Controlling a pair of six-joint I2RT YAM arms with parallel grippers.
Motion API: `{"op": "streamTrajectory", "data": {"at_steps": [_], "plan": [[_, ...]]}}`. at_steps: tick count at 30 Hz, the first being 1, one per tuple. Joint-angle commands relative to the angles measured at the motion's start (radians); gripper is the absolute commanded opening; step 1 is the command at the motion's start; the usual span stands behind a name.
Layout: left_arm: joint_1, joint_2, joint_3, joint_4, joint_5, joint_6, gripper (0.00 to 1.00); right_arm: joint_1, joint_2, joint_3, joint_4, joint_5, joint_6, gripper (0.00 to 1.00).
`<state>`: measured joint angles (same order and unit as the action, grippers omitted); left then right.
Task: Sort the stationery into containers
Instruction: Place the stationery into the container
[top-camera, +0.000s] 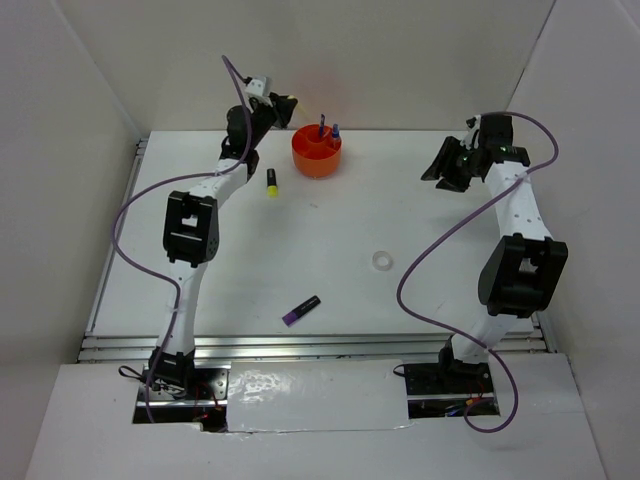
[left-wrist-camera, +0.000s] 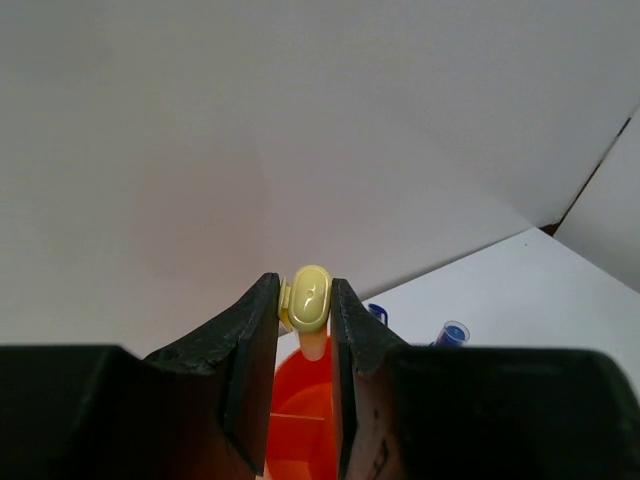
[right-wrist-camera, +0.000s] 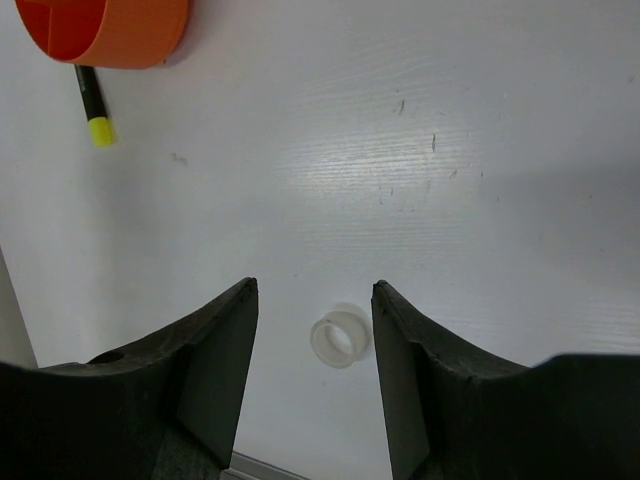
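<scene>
The lower end of the pale yellow stick (left-wrist-camera: 308, 300) hangs above the organiser's rim and would drop short if I opened now, so my left gripper lowers the stick first.
My left gripper (top-camera: 288, 108) is raised just left of the orange organiser (top-camera: 317, 151) at the far middle. In the left wrist view it (left-wrist-camera: 305, 300) is shut on the pale yellow stick (left-wrist-camera: 308, 300), with the organiser (left-wrist-camera: 300, 420) right below. A blue pen (top-camera: 323, 124) and a blue-capped bottle (top-camera: 336, 131) stand in the organiser. A yellow highlighter (top-camera: 271, 182) lies left of it. A purple highlighter (top-camera: 300, 310) lies near the front. The clear tape ring (top-camera: 381, 260) lies mid-right. My right gripper (top-camera: 443, 172) is open and empty, raised behind and to the right of the ring (right-wrist-camera: 339, 338).
White walls enclose the table on the left, back and right. A metal rail (top-camera: 300, 345) runs along the near edge. In the right wrist view the organiser (right-wrist-camera: 110, 32) and the yellow highlighter (right-wrist-camera: 93, 106) show at the top left.
</scene>
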<state>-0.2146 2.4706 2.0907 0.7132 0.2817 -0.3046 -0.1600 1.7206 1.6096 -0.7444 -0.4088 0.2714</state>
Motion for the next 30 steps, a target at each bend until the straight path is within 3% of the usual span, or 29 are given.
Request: {"op": "streamTrajectory", "data": {"at_steps": [1,13,27,30], "plan": [[0.021,-0.002,0.061,0.080,-0.013,-0.044,0.00,-0.001,-0.032,-0.008,0.025,-0.018,-0.003,0.56],[0.001,0.008,0.014,0.009,-0.010,0.088,0.00,0.013,-0.032,-0.027,0.037,-0.012,0.000,0.56],[-0.028,0.076,0.049,-0.040,-0.023,0.108,0.00,0.005,-0.038,-0.043,0.040,-0.010,0.009,0.56],[-0.034,0.080,0.049,-0.058,-0.022,0.119,0.09,0.005,-0.038,-0.047,0.039,-0.007,0.009,0.56]]}}
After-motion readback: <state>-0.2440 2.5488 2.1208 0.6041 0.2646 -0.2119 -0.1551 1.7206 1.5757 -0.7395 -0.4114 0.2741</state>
